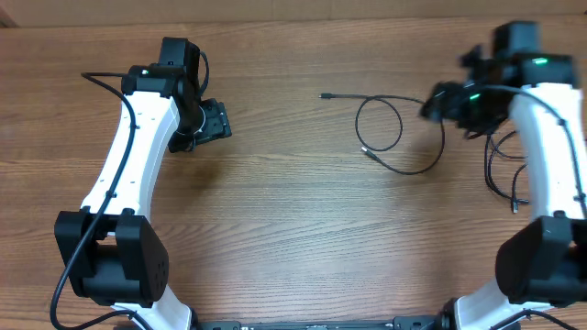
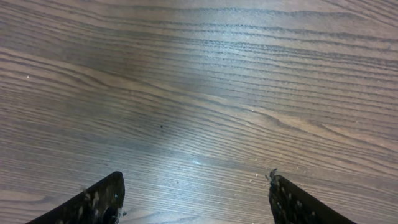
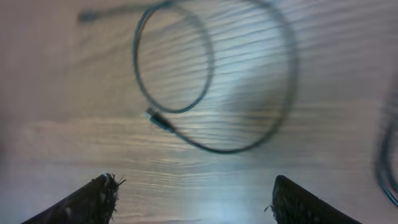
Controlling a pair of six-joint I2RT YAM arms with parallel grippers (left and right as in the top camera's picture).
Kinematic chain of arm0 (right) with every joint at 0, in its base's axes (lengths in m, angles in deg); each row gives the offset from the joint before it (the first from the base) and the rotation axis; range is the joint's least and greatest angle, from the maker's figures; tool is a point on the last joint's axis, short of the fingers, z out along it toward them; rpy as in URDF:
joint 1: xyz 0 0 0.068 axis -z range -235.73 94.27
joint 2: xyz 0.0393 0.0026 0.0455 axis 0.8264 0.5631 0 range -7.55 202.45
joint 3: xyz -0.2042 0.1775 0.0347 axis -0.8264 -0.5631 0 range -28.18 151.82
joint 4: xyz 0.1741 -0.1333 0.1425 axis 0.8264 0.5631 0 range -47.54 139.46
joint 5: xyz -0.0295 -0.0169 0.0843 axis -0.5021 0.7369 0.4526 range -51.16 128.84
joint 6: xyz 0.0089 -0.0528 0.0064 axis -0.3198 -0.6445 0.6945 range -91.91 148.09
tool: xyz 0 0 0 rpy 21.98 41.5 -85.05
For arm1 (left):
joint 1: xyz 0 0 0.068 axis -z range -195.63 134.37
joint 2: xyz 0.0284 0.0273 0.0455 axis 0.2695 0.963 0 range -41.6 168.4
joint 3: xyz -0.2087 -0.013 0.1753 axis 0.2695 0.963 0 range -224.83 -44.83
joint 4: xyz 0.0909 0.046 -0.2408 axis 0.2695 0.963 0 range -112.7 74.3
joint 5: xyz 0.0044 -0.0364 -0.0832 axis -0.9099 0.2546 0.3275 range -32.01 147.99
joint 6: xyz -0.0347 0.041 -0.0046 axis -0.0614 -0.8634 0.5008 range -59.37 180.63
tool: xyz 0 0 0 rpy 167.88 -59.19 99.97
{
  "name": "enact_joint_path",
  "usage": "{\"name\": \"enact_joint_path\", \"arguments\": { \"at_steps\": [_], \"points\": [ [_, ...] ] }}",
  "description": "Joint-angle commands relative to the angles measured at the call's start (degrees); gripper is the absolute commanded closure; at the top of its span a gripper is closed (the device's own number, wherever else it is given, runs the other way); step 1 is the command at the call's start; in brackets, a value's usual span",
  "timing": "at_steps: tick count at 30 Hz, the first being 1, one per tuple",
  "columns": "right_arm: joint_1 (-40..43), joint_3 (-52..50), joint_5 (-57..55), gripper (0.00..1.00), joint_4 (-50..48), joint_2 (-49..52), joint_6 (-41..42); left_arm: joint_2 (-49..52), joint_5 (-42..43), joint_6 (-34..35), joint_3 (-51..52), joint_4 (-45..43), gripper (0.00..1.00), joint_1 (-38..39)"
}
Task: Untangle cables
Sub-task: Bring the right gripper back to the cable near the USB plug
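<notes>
The right gripper grabs the plug end (image 1: 370,154) (image 3: 161,121) just outside the small loop next, to carry that end of the thin black cable over to the other cables on the right.
A thin black cable (image 1: 401,147) lies looped on the wooden table at centre right, with one plug end at the upper left and another just below the small loop. It also shows in the right wrist view (image 3: 205,93), blurred. A second thin black cable (image 1: 503,170) lies tangled at the far right beside the right arm. My right gripper (image 1: 438,103) is open and empty, just right of the loop and above it; its fingertips (image 3: 193,186) are wide apart. My left gripper (image 1: 213,121) is open and empty at the upper left, far from the cables; its view (image 2: 196,186) shows only bare wood.
The white left arm (image 1: 128,156) and white right arm (image 1: 550,156) stand at the table's sides, with black bases at the front corners. The table's far edge (image 1: 293,20) runs along the top.
</notes>
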Motion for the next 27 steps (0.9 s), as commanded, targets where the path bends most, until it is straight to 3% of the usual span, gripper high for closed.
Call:
{"name": "enact_joint_path", "arguments": {
  "at_steps": [1, 8, 15, 21, 27],
  "points": [
    [-4.17, -5.57, 0.26, 0.21, -3.34, 0.70, -9.68, -0.61, 0.50, 0.20, -0.66, 0.00, 0.26, 0.17],
    [-13.20, -18.75, -8.15, 0.14, -19.54, 0.72, -15.96, -0.61, 0.50, 0.17, -0.66, 0.04, 0.26, 0.17],
    [-18.08, -27.87, -9.25, 0.10, -29.94, 0.72, -32.96, -0.61, 0.50, 0.17, -0.66, 0.39, 0.26, 0.17],
    [-18.36, -30.32, -9.22, 0.11, -39.78, 0.85, -33.42, -0.61, 0.52, 0.17, -0.66, 0.50, 0.26, 0.17],
    [-18.38, -30.36, -8.37, 0.10, -41.35, 1.84, -37.94, -0.61, 0.50, 0.17, -0.66, 1.07, 0.26, 0.17]
  ]
}}
